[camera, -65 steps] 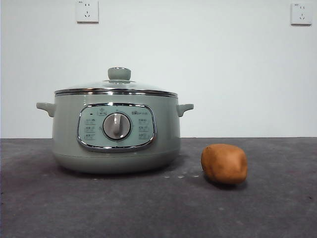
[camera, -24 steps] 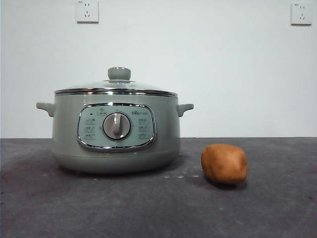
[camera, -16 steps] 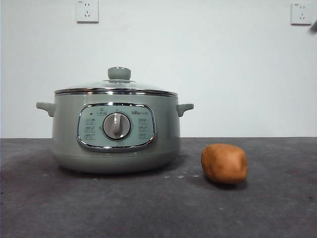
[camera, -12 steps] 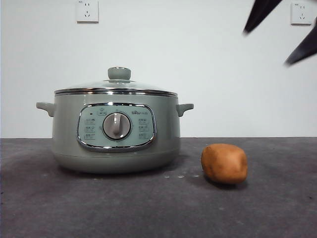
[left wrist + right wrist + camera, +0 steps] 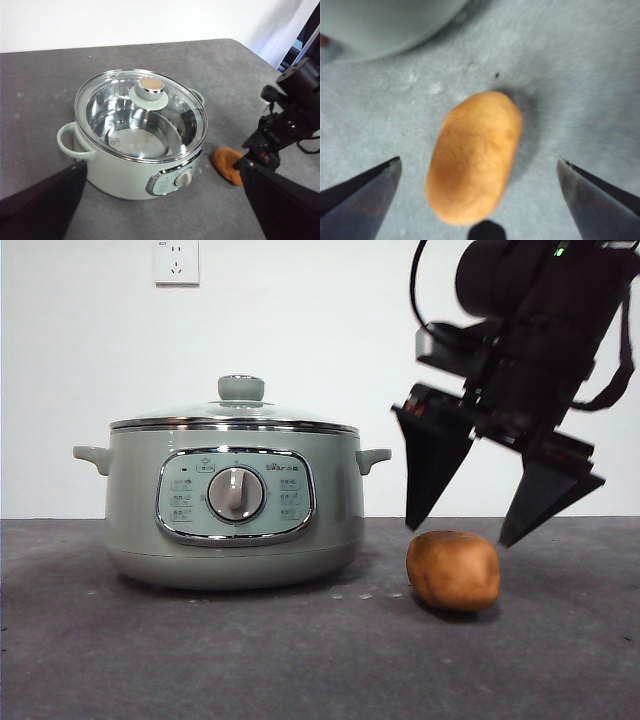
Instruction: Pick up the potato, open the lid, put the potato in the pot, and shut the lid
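My right gripper is to grab the potato (image 5: 453, 570) next across its two long sides, which face each other, because the potato is oblong and has rounded ends.
The orange-brown potato (image 5: 453, 570) lies on the grey table to the right of the pale green pot (image 5: 235, 505); it also shows as the potato (image 5: 475, 155) in the right wrist view and the potato (image 5: 229, 164) in the left wrist view. My right gripper (image 5: 460, 530) hangs open just above it, one jaw on each side, touching nothing. The glass lid (image 5: 234, 420) with its green knob (image 5: 241, 389) sits shut on the pot (image 5: 135, 160), whose steel inside shows through the lid (image 5: 142, 115). My left gripper (image 5: 165, 210) is open, high above the table and away from the pot.
The dark grey table (image 5: 300, 660) runs wide in front of the pot and potato. A white wall with a socket (image 5: 176, 262) stands behind. The pot's side handle (image 5: 373, 458) juts toward the right arm (image 5: 295, 110).
The right arm has come down from the top right corner and now hangs open just over the potato. Pot, lid and potato have not moved.
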Controlling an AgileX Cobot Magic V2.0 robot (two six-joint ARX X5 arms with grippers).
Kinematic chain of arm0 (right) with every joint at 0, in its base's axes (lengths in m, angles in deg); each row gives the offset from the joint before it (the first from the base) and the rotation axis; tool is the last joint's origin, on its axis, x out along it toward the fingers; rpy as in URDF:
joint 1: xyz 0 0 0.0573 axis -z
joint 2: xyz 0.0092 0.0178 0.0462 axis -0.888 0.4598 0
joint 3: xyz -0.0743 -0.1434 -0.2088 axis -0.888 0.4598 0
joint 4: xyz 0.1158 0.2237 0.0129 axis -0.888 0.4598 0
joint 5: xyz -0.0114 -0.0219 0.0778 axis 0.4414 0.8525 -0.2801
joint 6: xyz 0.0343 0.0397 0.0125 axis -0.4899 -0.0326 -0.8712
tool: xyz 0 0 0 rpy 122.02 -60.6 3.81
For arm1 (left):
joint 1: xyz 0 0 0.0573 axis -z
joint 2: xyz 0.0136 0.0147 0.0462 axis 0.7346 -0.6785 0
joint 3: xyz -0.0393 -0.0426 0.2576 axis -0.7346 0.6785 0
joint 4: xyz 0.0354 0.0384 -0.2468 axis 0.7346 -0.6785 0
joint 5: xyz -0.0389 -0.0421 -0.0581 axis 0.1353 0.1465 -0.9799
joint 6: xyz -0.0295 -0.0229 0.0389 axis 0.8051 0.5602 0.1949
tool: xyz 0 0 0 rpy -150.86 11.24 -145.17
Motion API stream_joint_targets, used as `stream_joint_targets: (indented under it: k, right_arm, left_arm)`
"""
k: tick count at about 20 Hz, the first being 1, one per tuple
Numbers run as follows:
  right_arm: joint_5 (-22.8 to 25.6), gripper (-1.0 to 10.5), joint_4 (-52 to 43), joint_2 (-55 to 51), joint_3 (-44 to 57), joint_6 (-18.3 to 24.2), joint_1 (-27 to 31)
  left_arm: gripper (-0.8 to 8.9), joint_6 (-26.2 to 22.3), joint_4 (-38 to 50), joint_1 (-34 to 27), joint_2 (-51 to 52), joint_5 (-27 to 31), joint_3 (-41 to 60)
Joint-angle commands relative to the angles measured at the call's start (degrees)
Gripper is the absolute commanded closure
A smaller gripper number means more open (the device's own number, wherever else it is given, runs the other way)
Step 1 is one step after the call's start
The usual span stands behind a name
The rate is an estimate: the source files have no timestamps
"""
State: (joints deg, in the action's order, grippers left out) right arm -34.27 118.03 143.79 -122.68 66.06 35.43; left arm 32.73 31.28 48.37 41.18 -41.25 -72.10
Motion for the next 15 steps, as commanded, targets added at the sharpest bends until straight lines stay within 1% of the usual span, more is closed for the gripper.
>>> stream_joint_targets:
  k: [1,2,3,7,10,11,15]
  right_arm:
    - [0.74,3.2,-1.11,2.69,-0.20,-0.83,-0.61]
    - [1.18,3.5,-1.33,3.45,-0.20,-1.25,-0.61]
    - [1.92,4.3,-1.60,4.20,-0.20,-1.68,-0.61]
    - [1.75,7.2,-1.97,4.50,-0.20,-2.27,-0.61]
    - [-1.73,8.9,-2.03,4.57,-0.20,-2.27,-0.61]
    - [-2.27,9.7,-2.05,4.57,-0.20,-2.27,-0.61]
    - [-2.01,9.6,-2.05,4.07,-0.20,-2.27,-0.59]
  left_arm:
    - [2.42,-0.28,0.28,0.13,0.11,-0.07,-0.04]
    - [2.42,-0.28,0.26,0.13,0.11,-0.07,-0.04]
    - [2.42,-0.28,0.24,0.13,0.11,-0.04,-0.04]
    - [2.42,-0.26,0.26,0.13,-0.11,-0.07,-0.04]
    - [2.42,-0.26,-0.17,0.13,-0.74,-0.09,-0.04]
    - [2.42,-0.26,-0.35,0.13,-1.09,-0.13,-0.04]
    - [2.43,-0.26,-0.20,0.13,-1.84,-1.27,-0.04]
